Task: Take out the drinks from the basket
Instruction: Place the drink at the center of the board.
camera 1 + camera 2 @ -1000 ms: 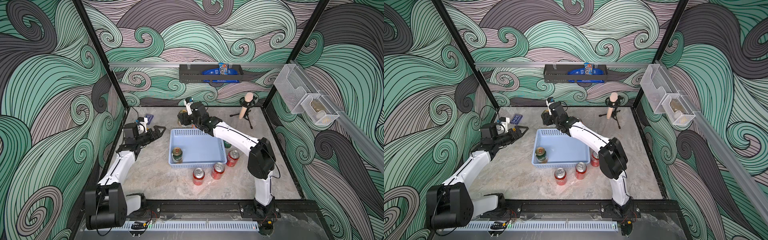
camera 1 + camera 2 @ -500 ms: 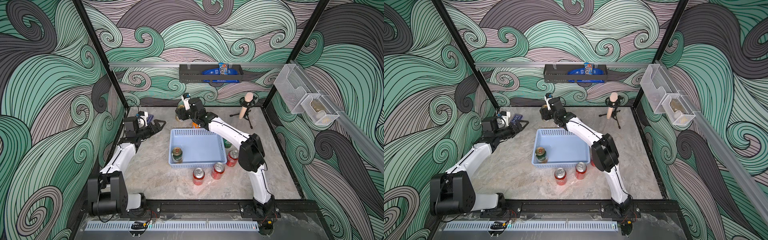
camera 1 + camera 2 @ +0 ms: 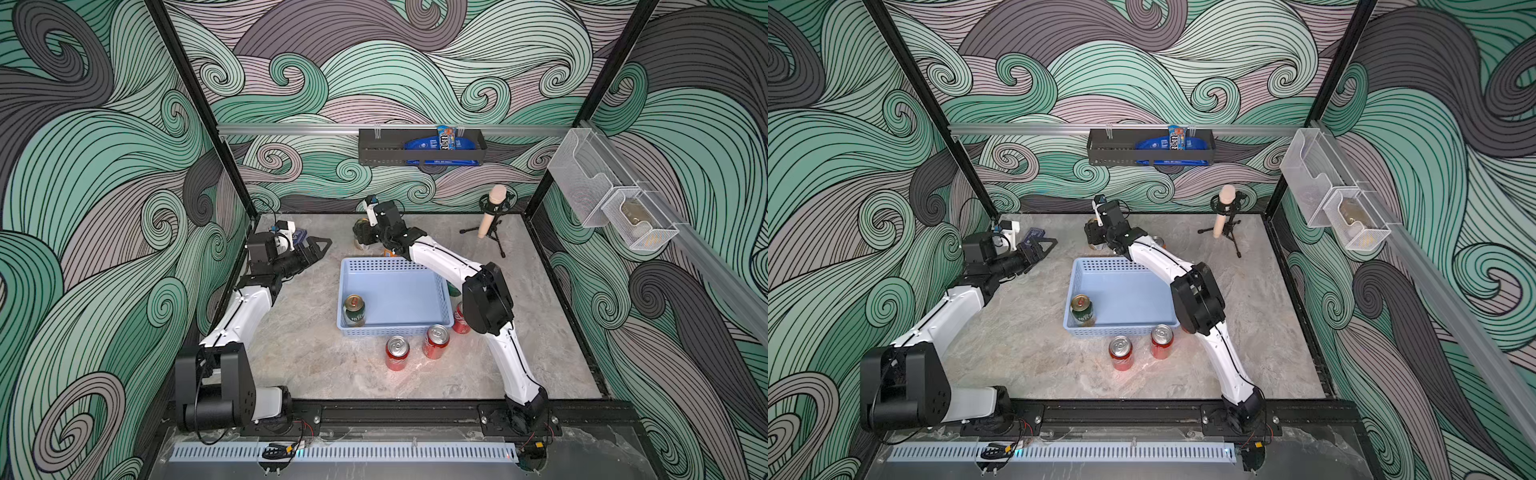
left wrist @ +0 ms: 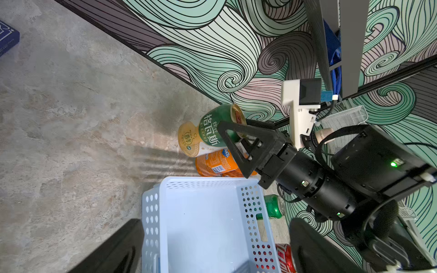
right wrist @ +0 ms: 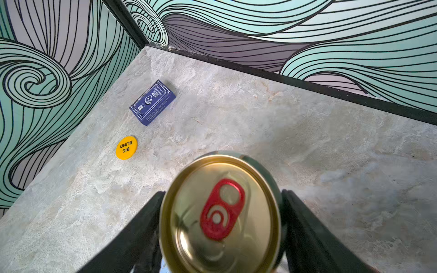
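Note:
The can hangs tilted above the table and would drop and likely tip if released now. My right gripper should keep holding it and lower it about 7 cm while moving about 3 cm back toward my base, until the can's bottom is on the tabletop.
The light-blue basket [image 3: 390, 262] [image 3: 1113, 262] [image 4: 151, 212] holds one green-and-cream can [image 3: 354, 309] [image 3: 1082, 309] in its near left corner. My right gripper [image 3: 362, 237] [image 3: 1094, 236] [image 5: 222, 195] is shut on another green-and-cream can [image 4: 208, 132] [image 5: 220, 212] with a gold top, held tilted and low behind the basket's far left corner. An orange can [image 4: 215, 163] [image 3: 388, 251] stands beside it. A bright green can [image 4: 272, 206] stands at the basket's right side. Red cans [image 3: 397, 352] [image 3: 435, 340] stand in front, a third [image 3: 459, 318] partly behind the right arm. My left gripper [image 3: 318, 245] [image 3: 1044, 245] is open and holds nothing, left of the basket.
A blue card box [image 5: 153, 102] [image 3: 300, 236] and a yellow chip [image 5: 126, 147] lie in the back left corner. A microphone on a tripod [image 3: 490, 216] stands at the back right. A black rack [image 3: 419, 145] and mesh bins [image 3: 615, 203] hang on the walls.
My left gripper has drawn back toward the back left corner. The right arm's elbow has swung left while its gripper, still holding the can, stays behind the basket.

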